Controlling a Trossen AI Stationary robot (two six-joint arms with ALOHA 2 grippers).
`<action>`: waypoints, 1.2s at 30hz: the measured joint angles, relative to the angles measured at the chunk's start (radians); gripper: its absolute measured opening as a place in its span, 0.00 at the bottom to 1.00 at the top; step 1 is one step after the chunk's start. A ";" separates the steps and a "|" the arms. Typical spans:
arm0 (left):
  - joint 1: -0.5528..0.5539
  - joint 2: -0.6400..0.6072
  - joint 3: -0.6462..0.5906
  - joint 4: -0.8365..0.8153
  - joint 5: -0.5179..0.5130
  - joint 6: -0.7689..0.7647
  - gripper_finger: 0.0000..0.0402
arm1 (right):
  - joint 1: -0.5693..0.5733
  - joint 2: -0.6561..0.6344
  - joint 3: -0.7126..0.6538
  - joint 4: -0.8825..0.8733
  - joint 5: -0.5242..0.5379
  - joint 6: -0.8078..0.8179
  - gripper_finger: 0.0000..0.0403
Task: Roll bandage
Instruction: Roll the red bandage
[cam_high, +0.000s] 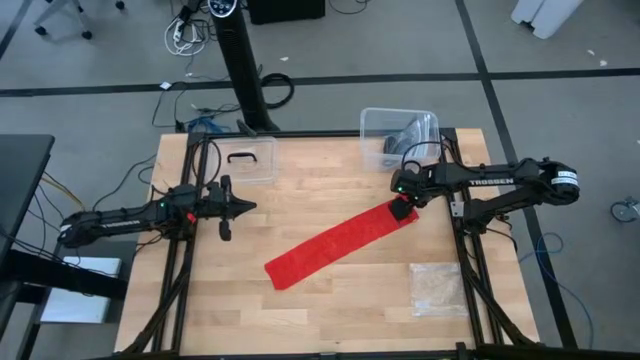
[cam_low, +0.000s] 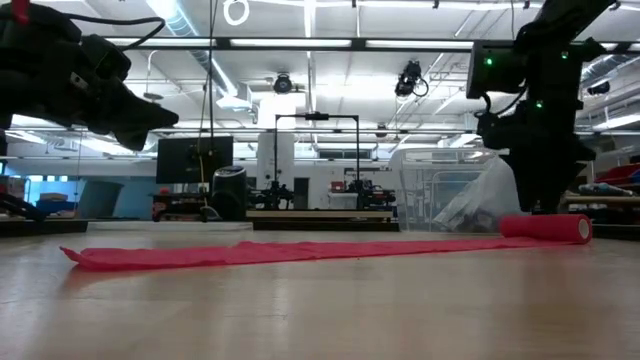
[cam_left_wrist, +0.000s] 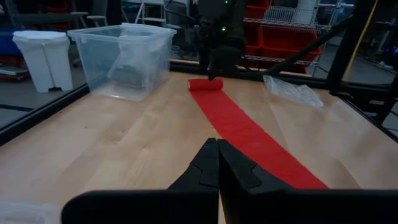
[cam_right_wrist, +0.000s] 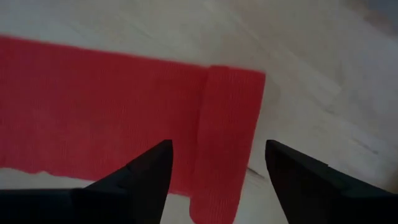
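The red bandage (cam_right_wrist: 93, 106) needs to be rolled up, so my right gripper will hold it by its short rolled end (cam_right_wrist: 227, 137) next.
The bright red bandage (cam_high: 340, 243) lies flat and slanting across the table, from near centre toward the far right. Its far right end is wound into a short roll (cam_high: 402, 210) that rests on the table; the roll also shows in the low view (cam_low: 545, 228) and the left wrist view (cam_left_wrist: 205, 84). My right gripper (cam_high: 403, 197) hangs over this roll, pointing down and open. In the right wrist view (cam_right_wrist: 217, 149) its fingers stand on either side of the roll (cam_right_wrist: 227, 143), with gaps showing. My left gripper (cam_high: 245, 207) is shut and empty above the table's left side, pointing toward the bandage (cam_left_wrist: 249, 134).
A clear plastic bin (cam_high: 398, 135) with dark contents stands at the far right, just behind the roll. A clear plastic lid lies at the far left. A clear crinkly plastic bag (cam_high: 438, 288) lies near the right front. Bare wood lies between my left gripper and the bandage.
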 joint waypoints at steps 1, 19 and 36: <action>0.002 0.000 0.000 -0.004 0.003 0.000 0.00 | 0.000 0.000 -0.015 0.001 -0.009 0.008 0.61; 0.006 0.000 0.000 -0.001 0.006 -0.027 0.00 | 0.049 -0.002 -0.149 0.128 0.010 0.061 0.25; 0.006 0.004 0.019 0.098 0.008 -0.081 0.00 | 0.094 -0.001 0.088 0.123 0.075 -0.148 0.12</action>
